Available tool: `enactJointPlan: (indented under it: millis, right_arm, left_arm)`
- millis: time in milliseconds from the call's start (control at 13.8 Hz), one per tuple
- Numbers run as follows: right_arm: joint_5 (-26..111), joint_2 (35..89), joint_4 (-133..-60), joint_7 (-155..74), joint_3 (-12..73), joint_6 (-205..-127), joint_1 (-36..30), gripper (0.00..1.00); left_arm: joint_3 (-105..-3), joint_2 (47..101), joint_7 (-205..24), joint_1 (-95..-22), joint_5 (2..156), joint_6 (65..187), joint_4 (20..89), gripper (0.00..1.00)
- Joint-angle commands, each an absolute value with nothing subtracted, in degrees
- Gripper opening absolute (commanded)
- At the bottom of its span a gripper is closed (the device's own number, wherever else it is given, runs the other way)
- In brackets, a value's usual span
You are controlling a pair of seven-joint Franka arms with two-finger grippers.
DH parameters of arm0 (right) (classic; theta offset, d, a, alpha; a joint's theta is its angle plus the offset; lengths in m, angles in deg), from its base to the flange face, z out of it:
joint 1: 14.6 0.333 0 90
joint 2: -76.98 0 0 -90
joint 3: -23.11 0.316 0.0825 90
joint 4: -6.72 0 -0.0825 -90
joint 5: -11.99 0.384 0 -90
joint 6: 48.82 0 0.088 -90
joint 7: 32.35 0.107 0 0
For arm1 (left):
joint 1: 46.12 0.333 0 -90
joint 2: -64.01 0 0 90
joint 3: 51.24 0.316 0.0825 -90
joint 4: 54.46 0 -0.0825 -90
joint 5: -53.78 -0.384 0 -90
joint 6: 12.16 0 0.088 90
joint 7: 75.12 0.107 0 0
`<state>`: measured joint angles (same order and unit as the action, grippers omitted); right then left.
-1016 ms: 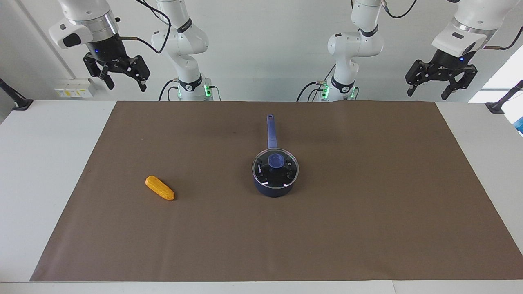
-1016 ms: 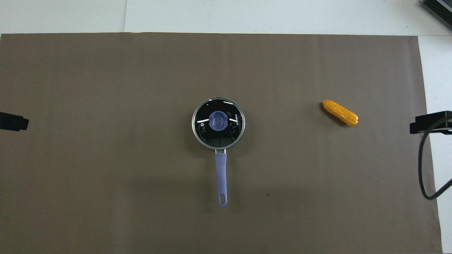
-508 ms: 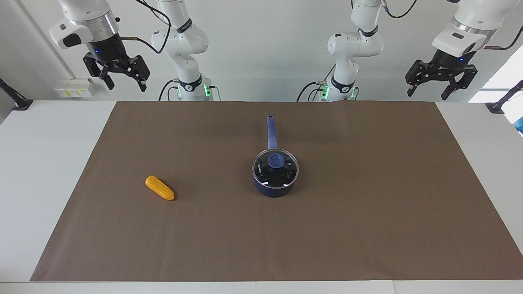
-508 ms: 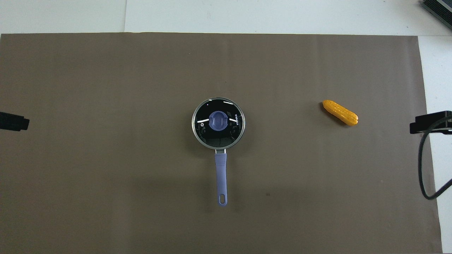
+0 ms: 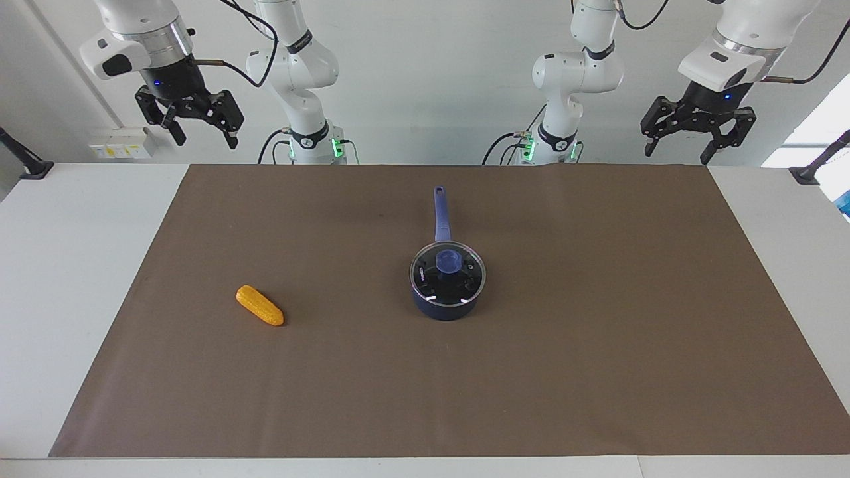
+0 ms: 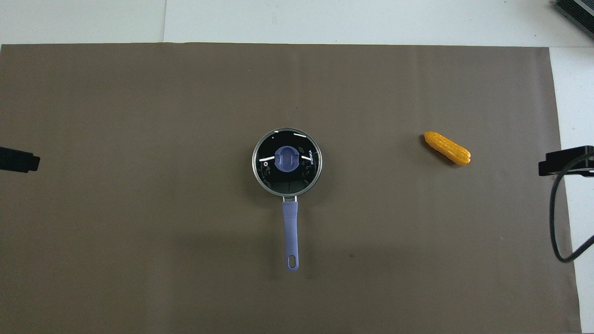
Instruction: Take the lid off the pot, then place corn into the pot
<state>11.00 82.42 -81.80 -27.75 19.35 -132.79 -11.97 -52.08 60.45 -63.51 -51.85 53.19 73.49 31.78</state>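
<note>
The wide glass disc (image 6: 298, 181) covers the whole top of the pot, so I should next use my left gripper to grab the lid by its narrow blue knob (image 6: 287, 158).
The dark blue pot (image 5: 445, 311) stands mid-mat, its long blue handle (image 6: 290, 232) pointing toward the robots. The clear glass lid (image 5: 465, 280) sits on it, blue knob (image 6: 287, 159) at the centre. The orange-yellow corn (image 5: 259, 305) lies flat on the mat toward the right arm's end, well apart from the pot. My right gripper (image 5: 204, 141) hangs open and empty high over that end of the mat, midway between front and back. My left gripper (image 5: 677, 154) hangs open and empty high over the mat's other end, midway between front and back.
A brown mat (image 5: 597, 318) covers most of the white table (image 5: 66, 265). A black cable (image 6: 557, 222) loops over the right arm's end. Black clamp posts (image 5: 26, 166) stand at the table's robot-side corners.
The left gripper has drifted a little toward the table's middle. The right arm, pot, lid and corn have not moved.
</note>
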Motion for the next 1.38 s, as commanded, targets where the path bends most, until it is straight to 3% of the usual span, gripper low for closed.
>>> enactJointPlan:
  millis: [0, 580, 943, 1306]
  right_arm:
    - [11.5, 83.1, -82.1, -29.1, 19.6, -132.5, -12.6, 1.00]
    - [11.5, 83.1, -82.1, -29.1, 19.6, -132.5, -12.6, 1.00]
    - [11.5, 83.1, -82.1, -29.1, 19.6, -132.5, -12.6, 1.00]
    - [11.5, 83.1, -82.1, -29.1, 19.6, -132.5, -12.6, 1.00]
  left_arm:
    - [-51.4, 59.1, -63.8, -53.5, 53.5, 74.7, 33.4, 1.00]
    - [-52.7, 58.8, -64.0, -54.8, 54.3, 73.7, 33.6, 1.00]
    - [-52.8, 61.3, -73.2, -62.6, 54.4, 82.7, 34.4, 1.00]
    - [-52.8, 68.2, -84.2, -71.4, 53.9, 90.7, 34.4, 1.00]
